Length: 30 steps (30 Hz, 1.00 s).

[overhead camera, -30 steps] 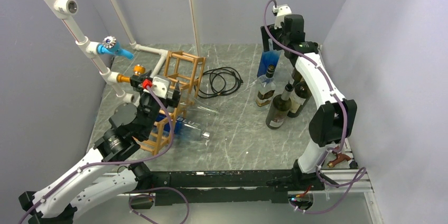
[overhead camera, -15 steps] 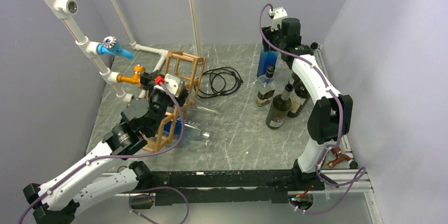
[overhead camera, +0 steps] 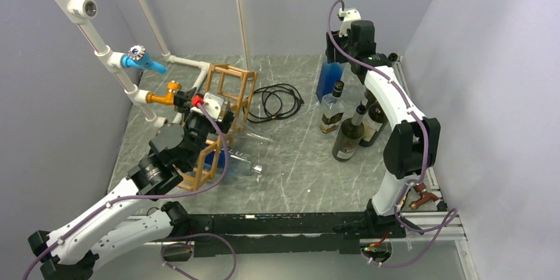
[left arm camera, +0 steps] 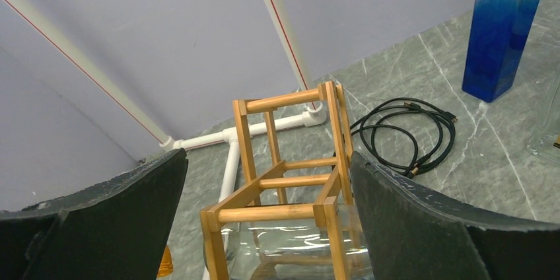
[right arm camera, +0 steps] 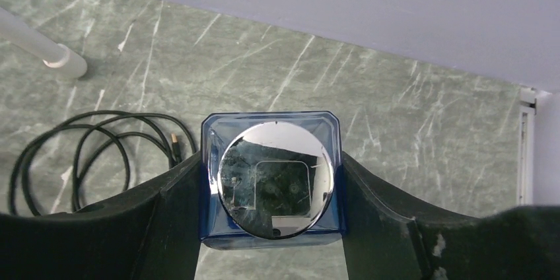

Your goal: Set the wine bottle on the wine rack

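Note:
My right gripper has both fingers closed against opposite sides of the blue bottle (right arm camera: 276, 181). The bottle would come up if I lifted my right gripper now.
The wine rack (overhead camera: 231, 83), a lattice of orange-brown sticks, stands at the left of the table and also shows in the left wrist view (left arm camera: 290, 212). A clear glass bottle (overhead camera: 239, 161) with a blue label lies in its lower cells (left arm camera: 297, 247). My left gripper (overhead camera: 210, 118) is open and empty just above the rack, its fingers (left arm camera: 132, 201) on either side of the frame. My right gripper (overhead camera: 340, 55) is at the back, shut on a tall blue square bottle (right arm camera: 276, 181) with a chrome cap, which stands upright (overhead camera: 327, 82).
Three dark wine bottles (overhead camera: 350, 135) stand close together right of centre, near the right arm. A black cable (overhead camera: 277, 102) is coiled to the right of the rack. White pipes (overhead camera: 191, 62) with a blue valve (overhead camera: 139, 59) run along the left wall.
My left arm moved slightly with its open gripper already over the rack, then held still. My right gripper closed on the blue bottle.

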Tool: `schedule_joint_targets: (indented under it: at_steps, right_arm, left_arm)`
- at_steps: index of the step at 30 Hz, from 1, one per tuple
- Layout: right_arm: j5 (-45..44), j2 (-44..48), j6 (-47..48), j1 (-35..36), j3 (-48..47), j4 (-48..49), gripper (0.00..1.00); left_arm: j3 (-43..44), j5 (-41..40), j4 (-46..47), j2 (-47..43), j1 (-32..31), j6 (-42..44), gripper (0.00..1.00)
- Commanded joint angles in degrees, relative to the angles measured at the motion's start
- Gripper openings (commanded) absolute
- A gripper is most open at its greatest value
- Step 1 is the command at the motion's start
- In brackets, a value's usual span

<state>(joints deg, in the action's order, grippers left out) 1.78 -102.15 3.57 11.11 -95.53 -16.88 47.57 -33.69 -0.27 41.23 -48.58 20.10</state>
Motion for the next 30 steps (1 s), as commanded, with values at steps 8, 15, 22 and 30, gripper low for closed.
schedule_joint_targets:
  at_steps: [8,15,22,30]
  right_arm:
    - [-6.17,4.62,-6.61,5.74,-8.65,6.28,0.0]
    - [-7.98,1.56,-4.62,10.29,-15.91,2.21,0.0]
    - [-8.24,2.72,-10.65,15.16,-18.29,-2.72,0.0]
    - [-17.78,7.44,-8.79,25.41,-15.22,-9.48,0.0]
  left_arm:
    - [1.49,1.32,0.67,-2.43,-0.38,-1.55,0.99]
    - [1.4,0.69,0.84,-3.37,-0.36,-1.03,1.0]
    - [2.48,3.38,-1.32,-3.6,-0.38,-2.03,1.0]
    - [4.16,8.62,-4.01,-3.52,-0.52,-4.28,1.0]
